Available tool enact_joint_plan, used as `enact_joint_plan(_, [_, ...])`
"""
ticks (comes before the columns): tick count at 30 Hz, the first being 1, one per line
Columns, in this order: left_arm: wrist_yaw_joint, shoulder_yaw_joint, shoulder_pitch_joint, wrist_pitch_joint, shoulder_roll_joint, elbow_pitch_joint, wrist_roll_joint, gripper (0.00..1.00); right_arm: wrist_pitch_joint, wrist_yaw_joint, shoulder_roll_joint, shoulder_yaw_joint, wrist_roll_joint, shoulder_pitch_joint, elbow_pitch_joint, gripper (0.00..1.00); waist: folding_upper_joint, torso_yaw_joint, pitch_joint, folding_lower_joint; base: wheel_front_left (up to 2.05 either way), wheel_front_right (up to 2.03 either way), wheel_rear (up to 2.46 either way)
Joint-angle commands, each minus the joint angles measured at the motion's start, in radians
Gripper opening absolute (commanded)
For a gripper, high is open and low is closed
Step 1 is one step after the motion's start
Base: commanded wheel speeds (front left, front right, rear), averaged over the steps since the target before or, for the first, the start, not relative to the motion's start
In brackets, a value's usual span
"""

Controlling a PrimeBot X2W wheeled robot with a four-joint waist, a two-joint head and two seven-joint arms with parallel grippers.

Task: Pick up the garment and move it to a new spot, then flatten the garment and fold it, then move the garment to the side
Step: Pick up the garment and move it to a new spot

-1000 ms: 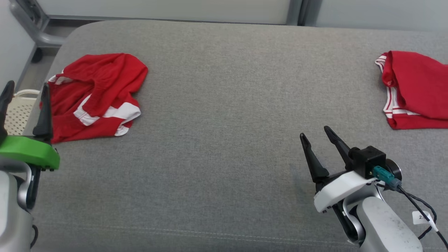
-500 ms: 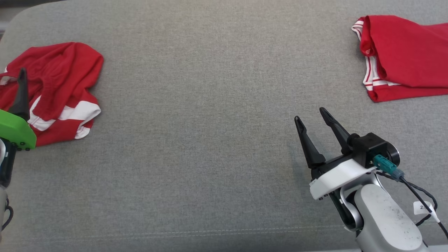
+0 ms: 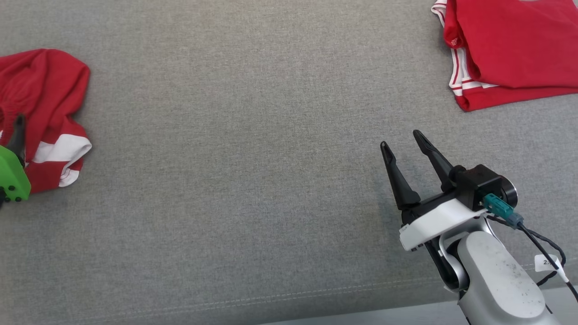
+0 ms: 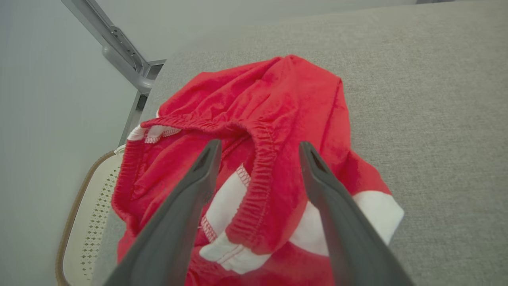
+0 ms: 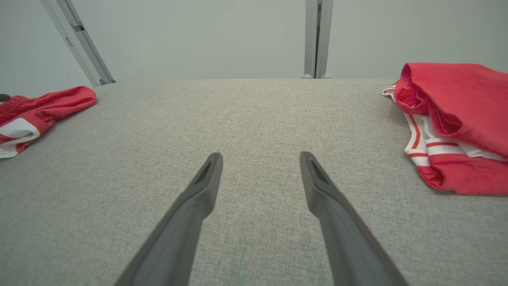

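My left gripper grabs the garment by its gathered elastic waistband (image 4: 262,174) next, which stands up in a fold while the crumpled red cloth (image 4: 314,112) lies slack.
A crumpled red garment (image 3: 49,90) with white bands lies on the grey cushion (image 3: 253,158) at the far left. In the left wrist view my left gripper (image 4: 258,147) hovers open just above the garment (image 4: 285,103), its fingers either side of the elastic waistband. In the head view one of its dark fingers (image 3: 19,135) stands in front of the cloth at the left edge. My right gripper (image 3: 402,137) is open and empty over bare cushion at the lower right. In the right wrist view it (image 5: 260,157) points across the cushion, with the garment (image 5: 35,107) far to the left.
A stack of folded red clothes (image 3: 510,49) with white stripes lies at the cushion's far right, and also shows in the right wrist view (image 5: 456,119). A pale perforated basket (image 4: 79,226) stands beside the cushion's left end. A metal frame and a wall (image 5: 238,35) lie behind.
The head camera has tilted down and turned, so both heaps of cloth slid left and up in the picture. My left gripper now sits further over the crumpled garment. Both grippers stay open.
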Motion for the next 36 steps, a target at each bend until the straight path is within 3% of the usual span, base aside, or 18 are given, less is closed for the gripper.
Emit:
enact_joint_plan(1, [0.001, -0.011, -0.016, 0.016, 0.01, 0.009, -0.009, 1.0, -0.004, -0.001, -0.002, -0.002, -0.007, -0.011, -0.003, 1.0, 0.0, -0.005, 0.004, 0.0, 0.0, 0.0, 0.0])
enact_joint_plan(11, [0.001, -0.128, -0.059, 0.114, 0.046, 0.045, -0.106, 1.0, -0.004, -0.001, -0.003, -0.001, -0.009, -0.02, -0.007, 1.0, 0.0, -0.014, 0.021, 0.0, 0.0, 0.0, 0.0])
enact_joint_plan(12, [0.001, -0.136, -0.062, 0.11, 0.045, 0.046, -0.112, 0.91, -0.004, -0.001, -0.004, -0.001, -0.01, -0.02, -0.007, 1.0, 0.0, -0.014, 0.023, 0.0, 0.0, 0.0, 0.0])
enact_joint_plan(13, [0.001, -0.148, -0.064, 0.107, 0.047, 0.045, -0.113, 0.45, -0.004, -0.001, -0.004, -0.002, -0.011, -0.02, -0.007, 1.0, 0.0, -0.014, 0.024, 0.0, 0.0, 0.0, 0.0])
enact_joint_plan(14, [0.001, -0.159, -0.065, 0.104, 0.049, 0.045, -0.119, 0.38, -0.004, -0.001, -0.004, -0.003, -0.012, -0.021, -0.006, 1.0, 0.0, -0.013, 0.025, 0.0, 0.0, 0.0, 0.0])
enact_joint_plan(15, [0.001, -0.171, -0.068, 0.097, 0.052, 0.045, -0.119, 0.0, -0.004, -0.001, -0.003, -0.003, -0.013, -0.021, -0.005, 1.0, 0.0, -0.013, 0.026, 0.0, 0.0, 0.0, 0.0])
enact_joint_plan(23, [0.001, -0.236, -0.106, 0.0, 0.056, 0.023, -0.149, 0.0, -0.004, -0.001, 0.001, -0.002, -0.011, -0.019, 0.009, 1.0, 0.0, 0.004, 0.008, 0.0, 0.0, 0.0, 0.0])
enact_joint_plan(36, [0.001, -0.392, -0.2, -0.101, 0.07, -0.094, -0.109, 0.0, -0.004, -0.001, 0.022, 0.008, 0.015, -0.002, 0.033, 1.0, 0.0, 0.009, -0.077, 0.0, 0.0, 0.0, 0.0])
